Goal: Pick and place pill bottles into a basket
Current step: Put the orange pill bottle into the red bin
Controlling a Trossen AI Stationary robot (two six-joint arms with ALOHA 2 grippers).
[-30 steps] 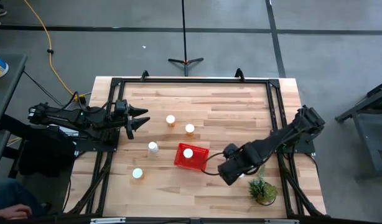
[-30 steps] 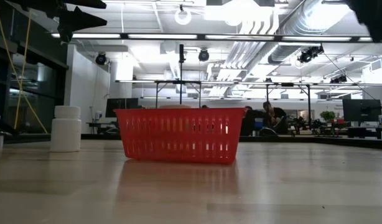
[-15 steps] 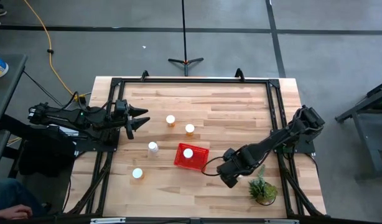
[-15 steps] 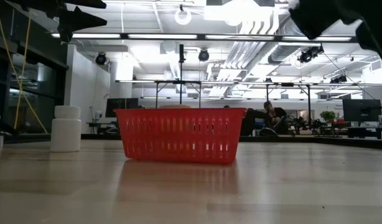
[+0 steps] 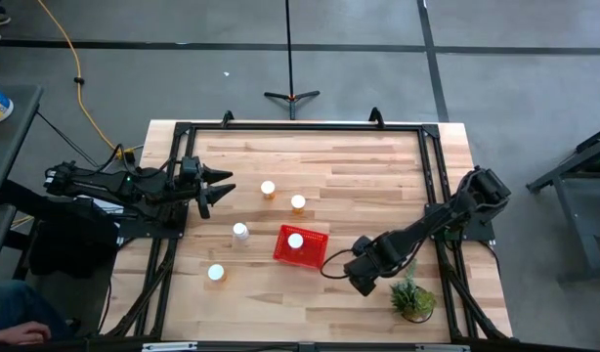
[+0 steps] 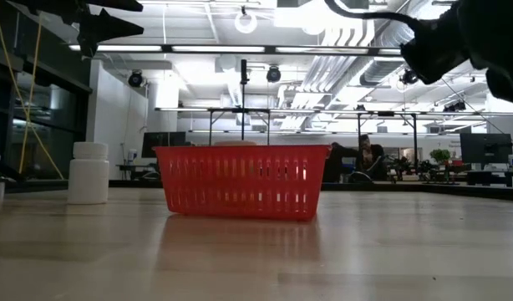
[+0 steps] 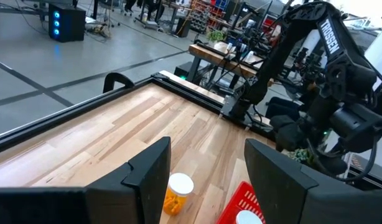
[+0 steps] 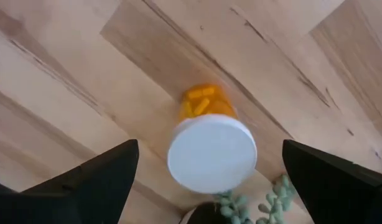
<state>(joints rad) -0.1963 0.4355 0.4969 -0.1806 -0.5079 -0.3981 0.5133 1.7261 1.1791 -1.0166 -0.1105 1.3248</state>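
Observation:
The orange pill bottle goes in the red basket; my right gripper will grab its orange body just below the white cap (image 8: 212, 154) next.
The red basket (image 5: 300, 245) stands mid-table with one white-capped bottle (image 5: 295, 241) inside; it also shows in the low view (image 6: 240, 180). Two orange bottles (image 5: 268, 188) (image 5: 298, 202), a whitish bottle (image 5: 240, 232) and another orange one (image 5: 215, 273) stand upright on the table. My right gripper (image 5: 362, 272) is open above an upright orange bottle (image 8: 209, 149), its fingers (image 8: 104, 177) wide on either side and not touching it. In the high view the gripper hides this bottle. My left gripper (image 5: 217, 186) is open and empty at the table's left edge.
A small green potted plant (image 5: 413, 298) stands near the right gripper, toward the near right corner, and its leaves show in the right wrist view (image 8: 265, 199). A black frame (image 5: 300, 127) runs round the wooden table. Bare wood lies at the far right.
My right gripper has come down and a little toward the table's near edge, over the orange bottle beside the plant. In the low view it has dropped into sight at the top right.

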